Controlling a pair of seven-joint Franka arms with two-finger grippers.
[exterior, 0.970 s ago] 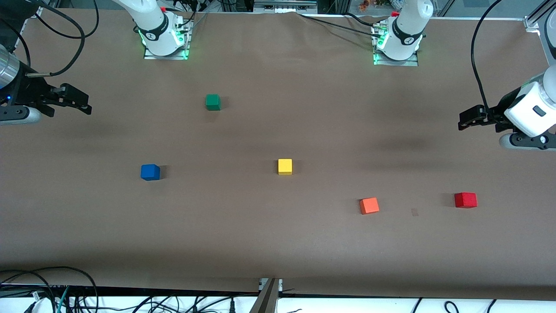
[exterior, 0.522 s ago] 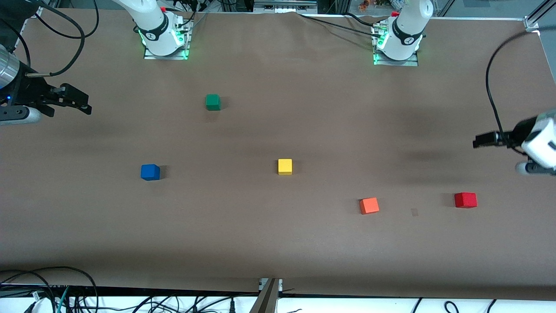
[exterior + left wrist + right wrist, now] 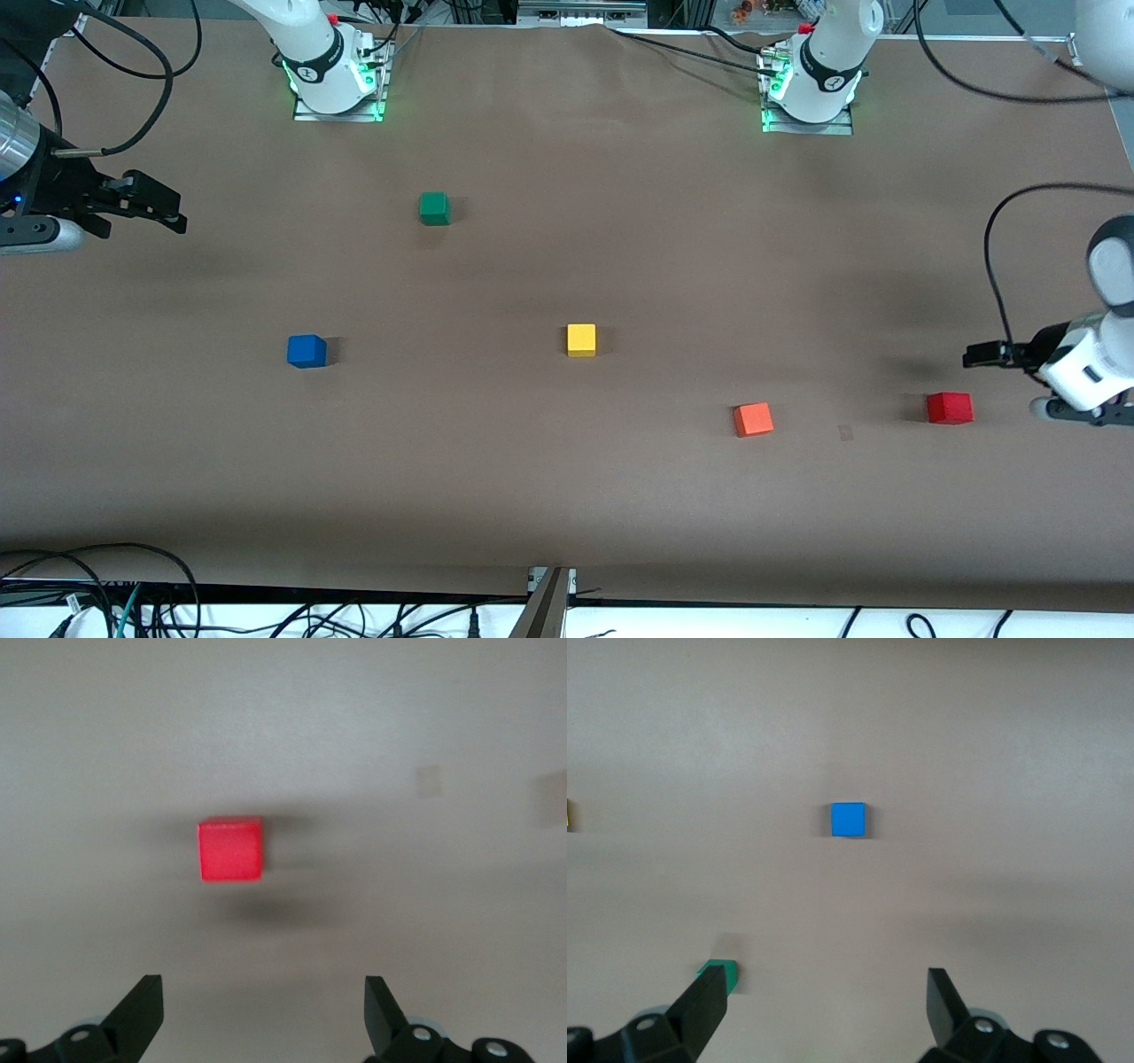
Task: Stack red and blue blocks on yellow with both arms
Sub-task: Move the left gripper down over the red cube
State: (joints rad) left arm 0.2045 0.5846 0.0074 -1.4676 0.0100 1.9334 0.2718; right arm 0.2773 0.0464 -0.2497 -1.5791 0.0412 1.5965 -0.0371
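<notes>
The red cube needs to be stacked on the yellow cube (image 3: 581,339). My left gripper should next grab the red cube by its opposite sides.
The red cube (image 3: 950,408) sits at the left arm's end of the table and also shows in the left wrist view (image 3: 230,850). The blue cube (image 3: 306,351) sits toward the right arm's end and shows in the right wrist view (image 3: 849,819). The yellow cube (image 3: 581,339) sits mid-table between them. My left gripper (image 3: 979,354) hangs open and empty just beside and above the red cube; its gap (image 3: 263,992) is short of the cube. My right gripper (image 3: 164,208) waits open and empty (image 3: 828,983) above the table's edge at the right arm's end.
An orange cube (image 3: 753,419) lies between the yellow and red cubes, nearer the front camera. A green cube (image 3: 434,208) lies nearer the robot bases; it peeks out beside a right finger (image 3: 722,973). Cables run along the table's near edge.
My left gripper has swung across the table's end to just beside the red cube. The right arm and all the cubes have not moved.
</notes>
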